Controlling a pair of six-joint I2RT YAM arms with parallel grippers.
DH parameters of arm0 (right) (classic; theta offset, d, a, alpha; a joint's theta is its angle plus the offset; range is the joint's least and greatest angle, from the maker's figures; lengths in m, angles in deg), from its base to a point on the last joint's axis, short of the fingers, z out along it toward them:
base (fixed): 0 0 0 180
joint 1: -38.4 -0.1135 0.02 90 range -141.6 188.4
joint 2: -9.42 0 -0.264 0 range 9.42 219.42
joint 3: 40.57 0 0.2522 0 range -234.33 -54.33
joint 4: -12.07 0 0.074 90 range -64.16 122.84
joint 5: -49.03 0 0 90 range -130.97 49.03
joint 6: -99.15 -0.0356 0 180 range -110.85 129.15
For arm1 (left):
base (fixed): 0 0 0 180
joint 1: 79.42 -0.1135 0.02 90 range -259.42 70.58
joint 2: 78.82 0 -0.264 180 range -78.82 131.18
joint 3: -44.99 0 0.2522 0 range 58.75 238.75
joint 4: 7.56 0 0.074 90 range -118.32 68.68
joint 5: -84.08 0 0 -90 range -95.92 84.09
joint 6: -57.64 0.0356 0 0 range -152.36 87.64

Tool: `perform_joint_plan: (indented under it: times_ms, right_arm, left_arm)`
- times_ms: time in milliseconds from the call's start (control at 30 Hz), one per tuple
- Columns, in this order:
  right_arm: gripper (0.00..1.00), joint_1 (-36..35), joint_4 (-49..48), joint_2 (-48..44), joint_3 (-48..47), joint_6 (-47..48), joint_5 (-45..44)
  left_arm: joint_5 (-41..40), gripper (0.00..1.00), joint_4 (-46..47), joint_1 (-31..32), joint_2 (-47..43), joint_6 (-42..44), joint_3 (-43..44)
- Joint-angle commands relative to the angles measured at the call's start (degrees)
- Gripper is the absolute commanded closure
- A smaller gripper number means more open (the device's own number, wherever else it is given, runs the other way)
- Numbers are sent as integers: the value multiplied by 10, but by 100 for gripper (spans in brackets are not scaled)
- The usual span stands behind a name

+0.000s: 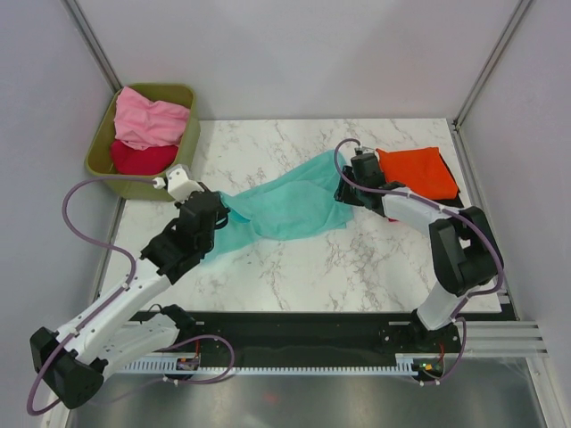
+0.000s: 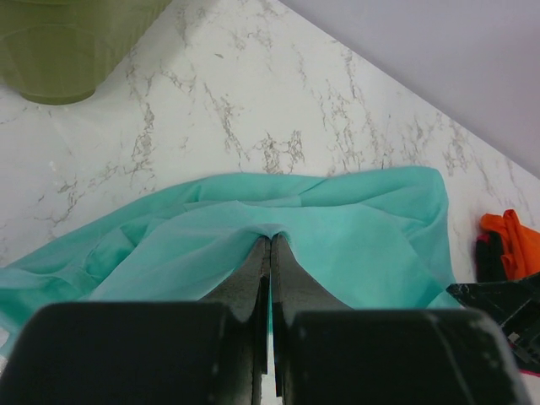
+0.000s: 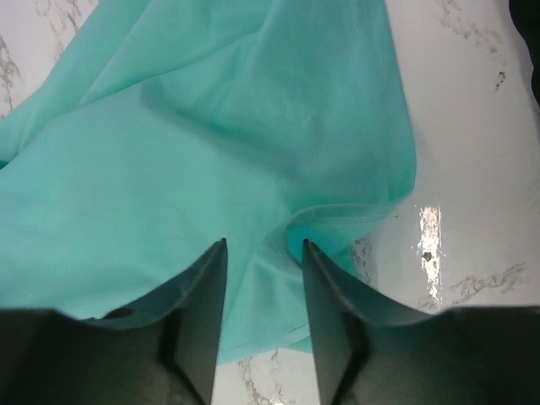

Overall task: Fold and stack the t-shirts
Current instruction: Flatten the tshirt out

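My right gripper will next grip the teal t-shirt's raised edge (image 1: 339,201) (image 3: 284,239) nearest the orange t-shirt, opposite my left gripper. Then the teal t-shirt can be stretched and laid flat for folding.
A teal t-shirt (image 1: 290,207) lies stretched across the middle of the marble table. My left gripper (image 1: 217,211) is shut on its left end; in the left wrist view (image 2: 271,240) the cloth (image 2: 354,245) is pinched between the closed jaws. My right gripper (image 1: 346,189) is open over the shirt's right end; in the right wrist view (image 3: 263,245) the cloth (image 3: 211,152) lies under and between the spread fingers. A folded orange t-shirt (image 1: 419,171) lies on a black one at the back right. Pink (image 1: 150,119) and crimson (image 1: 141,159) shirts sit in the bin.
The olive-green plastic bin (image 1: 100,143) stands at the table's back left corner and also shows in the left wrist view (image 2: 67,42). Grey walls enclose the table. A black rail runs along the near edge (image 1: 294,328).
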Motion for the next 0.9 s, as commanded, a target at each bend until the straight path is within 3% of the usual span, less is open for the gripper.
perform_joint_plan:
  times_ms: [0, 300, 433, 567, 733, 867]
  right_arm:
    - [48, -1, -29, -25, 11, 12, 17]
    - [47, -1, -40, -62, 72, 23, -10]
    - [30, 5, -39, -81, 84, 13, -30]
    - [31, 20, -36, -108, 101, 6, -44]
    - [52, 34, -30, -134, 128, -5, -47]
    - [47, 48, -55, -138, 158, -15, -2]
  left_arm:
    - [-35, 98, 19, -2, 18, -22, 3]
    - [-50, 98, 18, -3, 25, -21, 1]
    - [-52, 98, 19, -3, 26, -17, 1]
    - [-52, 98, 19, -3, 27, -15, 3]
    - [-52, 98, 18, -3, 28, -15, 5]
    - [-52, 98, 18, -4, 35, -10, 7]
